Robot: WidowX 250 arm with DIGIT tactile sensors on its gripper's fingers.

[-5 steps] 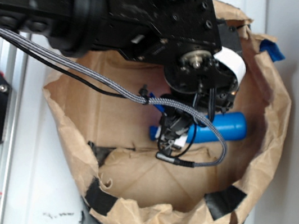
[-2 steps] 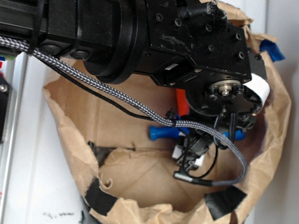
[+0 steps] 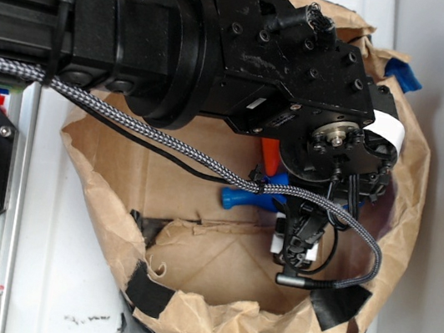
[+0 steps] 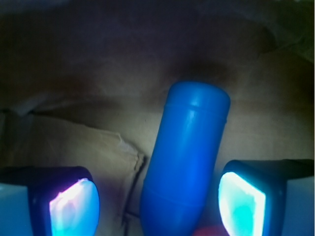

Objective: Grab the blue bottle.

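Observation:
Next, my gripper takes hold of the blue bottle by its smooth body (image 4: 179, 172) to lift it out of the paper bag.
The blue bottle (image 4: 189, 162) lies on brown paper. In the wrist view it runs up between my two fingers, nearer the right pad (image 4: 241, 204) than the left pad (image 4: 74, 206), touching neither. My gripper (image 4: 157, 205) is open and straddles it. In the exterior view the gripper (image 3: 295, 239) points down into the paper bag and hides most of the bottle. Only the narrow neck (image 3: 238, 199) sticks out to the left.
The bag's crumpled brown paper wall (image 3: 406, 204) is patched with black tape (image 3: 340, 302). An orange carrot (image 3: 268, 150) lies just behind the bottle, mostly under the arm. A blue tape scrap (image 3: 404, 74) sits on the far rim. A braided cable (image 3: 128, 118) hangs over the bag.
The arm has moved right and down into the bag. The bottle's body, visible a second ago, is now covered by the gripper, with only its neck showing.

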